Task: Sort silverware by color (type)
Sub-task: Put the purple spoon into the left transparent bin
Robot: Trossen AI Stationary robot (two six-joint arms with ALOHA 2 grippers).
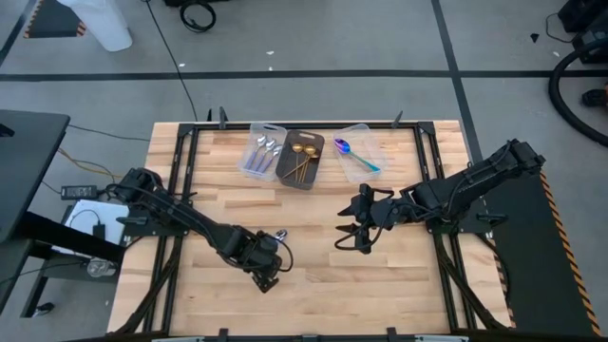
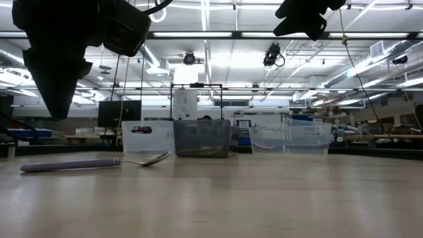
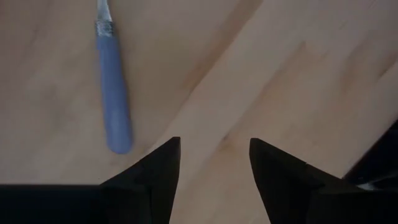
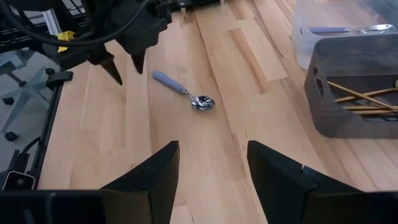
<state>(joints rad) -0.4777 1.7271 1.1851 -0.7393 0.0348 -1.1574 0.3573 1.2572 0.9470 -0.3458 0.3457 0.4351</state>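
Note:
I will next grab the spoon's lavender handle (image 3: 110, 62) beside the silver collar with my left gripper, so that I can put the spoon in the clear bin with its kind.
One spoon with a silver bowl and a lavender handle (image 4: 183, 91) lies flat on the table; it also shows in the low view (image 2: 86, 164). In the high view only its bowl (image 1: 281, 233) shows beside my left arm. My left gripper (image 3: 214, 162) is open and empty, hovering above the table beside the handle's free end (image 3: 118, 140); it also shows in the high view (image 1: 267, 275). My right gripper (image 1: 351, 242) is open and empty, above the table to the spoon's right, pointing toward it (image 4: 211, 162).
Three bins stand in a row at the table's far edge. A clear one (image 1: 263, 152) holds lavender-handled spoons, a dark one (image 1: 300, 159) holds gold spoons, and a clear one (image 1: 357, 157) holds a purple-bowled, teal-handled spoon. Bare wood lies between the arms and the bins.

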